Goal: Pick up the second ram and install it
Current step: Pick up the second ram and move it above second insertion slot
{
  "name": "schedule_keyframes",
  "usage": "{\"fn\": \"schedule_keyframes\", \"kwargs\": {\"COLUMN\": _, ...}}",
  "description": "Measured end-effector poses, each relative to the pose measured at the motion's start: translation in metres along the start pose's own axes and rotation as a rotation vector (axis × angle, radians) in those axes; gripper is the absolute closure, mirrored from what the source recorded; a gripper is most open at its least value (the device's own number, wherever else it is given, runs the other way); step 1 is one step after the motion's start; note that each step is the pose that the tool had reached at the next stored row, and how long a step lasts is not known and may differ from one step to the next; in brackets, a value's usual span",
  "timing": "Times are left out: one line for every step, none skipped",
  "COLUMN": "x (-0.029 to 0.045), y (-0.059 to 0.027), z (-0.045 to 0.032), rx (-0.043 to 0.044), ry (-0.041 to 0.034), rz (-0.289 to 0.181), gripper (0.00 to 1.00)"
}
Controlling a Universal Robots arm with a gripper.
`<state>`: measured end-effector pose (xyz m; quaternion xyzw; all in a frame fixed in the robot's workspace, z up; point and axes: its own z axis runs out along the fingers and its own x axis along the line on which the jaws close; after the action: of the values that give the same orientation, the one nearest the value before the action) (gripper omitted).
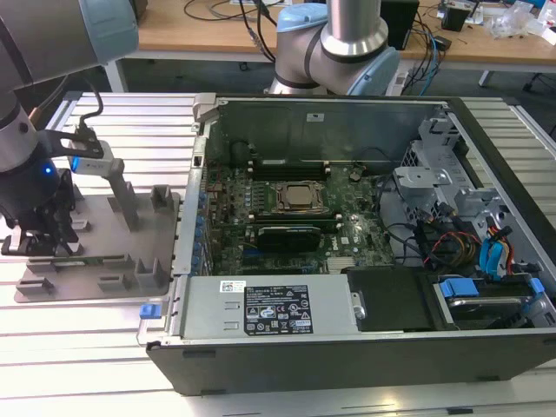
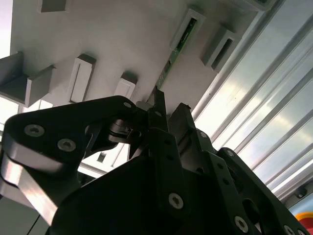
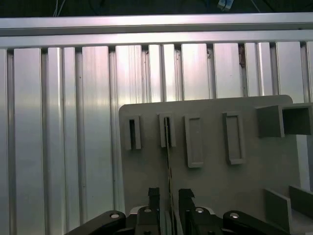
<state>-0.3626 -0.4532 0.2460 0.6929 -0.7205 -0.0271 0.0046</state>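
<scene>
The slotted holder [image 3: 167, 131] hugs the ram's tip on both sides. My gripper should next grab the second ram by its bare middle [image 3: 171, 208], between the holders at its two ends.
The stick [image 3: 169, 147] is a thin green board standing on its edge in a slotted holder [image 3: 167, 131] of the grey fixture plate [image 3: 210, 186]. In the second wrist view the stick [image 2: 177, 49] runs from its holder down to my fingers. My gripper [image 3: 169, 196] hovers just above the stick, its black fingers apart and not yet down around the board, so it is open. In the exterior view my gripper [image 1: 39, 239] hangs low over the fixture plate [image 1: 130, 256] at the exterior view's left, and the stick's green edge shows just below it.
The open computer case [image 1: 347, 365] lies to the exterior view's right of the plate, with the processor [image 1: 300, 198] and long black memory slots [image 1: 291, 234] on its board. Several grey holders and an upright post [image 1: 122, 195] rise from the plate. Ribbed aluminium tabletop [image 3: 58, 122] surrounds it.
</scene>
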Motion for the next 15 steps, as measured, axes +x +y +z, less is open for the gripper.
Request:
{"fn": "schedule_keyframes", "kwargs": {"x": 0.0000, "y": -0.0001, "z": 0.0013, "rx": 0.0001, "ry": -0.0001, "rz": 0.000, "gripper": 0.70}}
{"fn": "schedule_keyframes", "kwargs": {"x": 0.0001, "y": -0.0002, "z": 0.0031, "rx": 0.0000, "ry": 0.0001, "rz": 0.000, "gripper": 0.70}}
{"fn": "schedule_keyframes", "kwargs": {"x": -0.0001, "y": -0.0002, "z": 0.0042, "rx": 0.0000, "ry": 0.0000, "rz": 0.000, "gripper": 0.70}}
{"fn": "schedule_keyframes", "kwargs": {"x": -0.0006, "y": -0.0001, "z": 0.0051, "rx": -0.0002, "ry": 0.0001, "rz": 0.000, "gripper": 0.70}}
{"fn": "schedule_keyframes", "kwargs": {"x": -0.0011, "y": -0.0001, "z": 0.0057, "rx": -0.0001, "ry": 0.0000, "rz": 0.000, "gripper": 0.70}}
{"fn": "schedule_keyframes", "kwargs": {"x": -0.0025, "y": -0.0002, "z": 0.0065, "rx": 0.0002, "ry": 0.0001, "rz": 0.000, "gripper": 0.70}}
{"fn": "schedule_keyframes", "kwargs": {"x": -0.0049, "y": -0.0002, "z": 0.0072, "rx": 0.0001, "ry": 0.0000, "rz": 0.000, "gripper": 0.70}}
{"fn": "schedule_keyframes", "kwargs": {"x": -0.0063, "y": -0.0001, "z": 0.0076, "rx": 0.0000, "ry": 0.0000, "rz": 0.000, "gripper": 0.70}}
{"fn": "schedule_keyframes", "kwargs": {"x": -0.0074, "y": 0.0000, "z": 0.0095, "rx": 0.0001, "ry": -0.0001, "rz": -0.001, "gripper": 0.70}}
{"fn": "schedule_keyframes", "kwargs": {"x": -0.0073, "y": -0.0001, "z": 0.0127, "rx": -0.0002, "ry": 0.0003, "rz": -0.006, "gripper": 0.70}}
{"fn": "schedule_keyframes", "kwargs": {"x": -0.0073, "y": -0.0003, "z": 0.0164, "rx": -0.0003, "ry": 0.0004, "rz": -0.008, "gripper": 0.70}}
{"fn": "schedule_keyframes", "kwargs": {"x": -0.0072, "y": -0.0004, "z": 0.0197, "rx": -0.0001, "ry": 0.0003, "rz": -0.008, "gripper": 0.70}}
{"fn": "schedule_keyframes", "kwargs": {"x": -0.0070, "y": -0.0007, "z": 0.0256, "rx": -0.0002, "ry": 0.0004, "rz": -0.008, "gripper": 0.70}}
{"fn": "schedule_keyframes", "kwargs": {"x": -0.0067, "y": -0.0008, "z": 0.0303, "rx": -0.0002, "ry": 0.0003, "rz": -0.008, "gripper": 0.70}}
{"fn": "schedule_keyframes", "kwargs": {"x": -0.0063, "y": -0.0010, "z": 0.0340, "rx": -0.0003, "ry": 0.0004, "rz": -0.008, "gripper": 0.70}}
